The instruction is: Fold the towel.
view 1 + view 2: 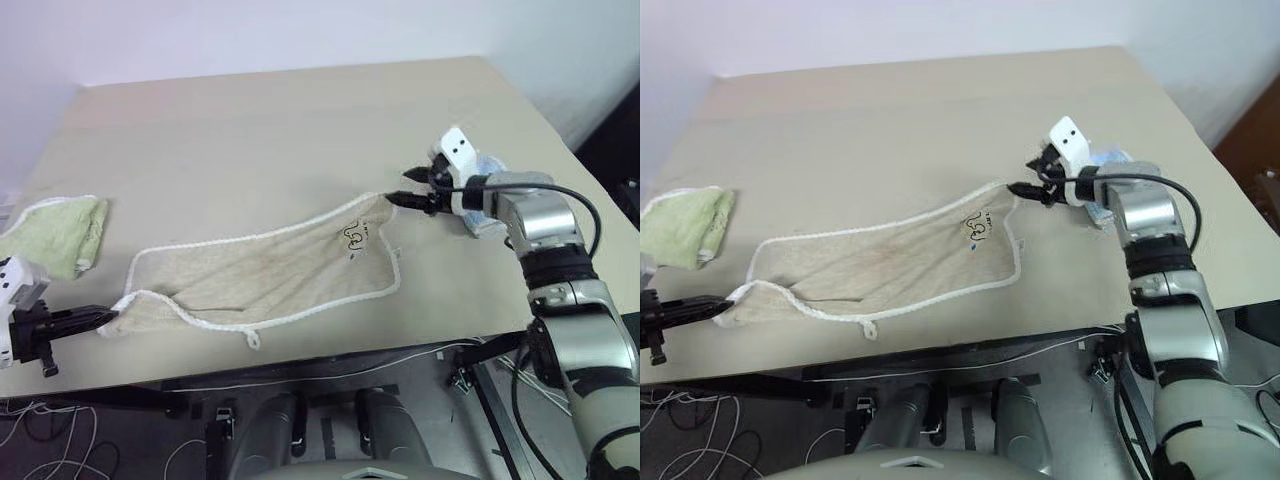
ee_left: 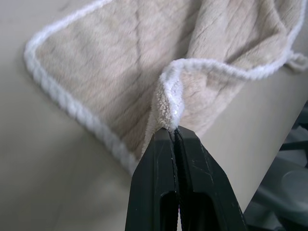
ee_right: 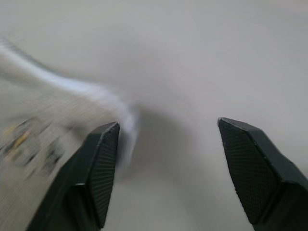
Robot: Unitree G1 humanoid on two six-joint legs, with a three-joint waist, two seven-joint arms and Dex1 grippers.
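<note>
My right gripper should take hold of the beige towel [image 1: 250, 275] by its printed corner [image 1: 380, 202] next, and then I should fold the towel in half.
A beige towel [image 1: 270, 265] with white trim lies spread and rumpled on the tan table [image 1: 300, 120], with a small dark print near its far right corner. My left gripper [image 2: 175, 131] is shut on the towel's near left corner [image 1: 118, 310], at the table's front edge. My right gripper [image 1: 405, 187] hangs just past the towel's far right corner [image 3: 113, 106]. It stands open with nothing between its fingers, and that corner lies beside one fingertip [image 3: 103, 144].
A folded light green cloth [image 1: 62, 232] lies at the table's left edge. The table's front edge [image 1: 330, 352] runs close below the towel, with cables and a frame underneath. Bare tabletop stretches behind the towel, and a blue cloth lies to its right, partly hidden by my right gripper.
</note>
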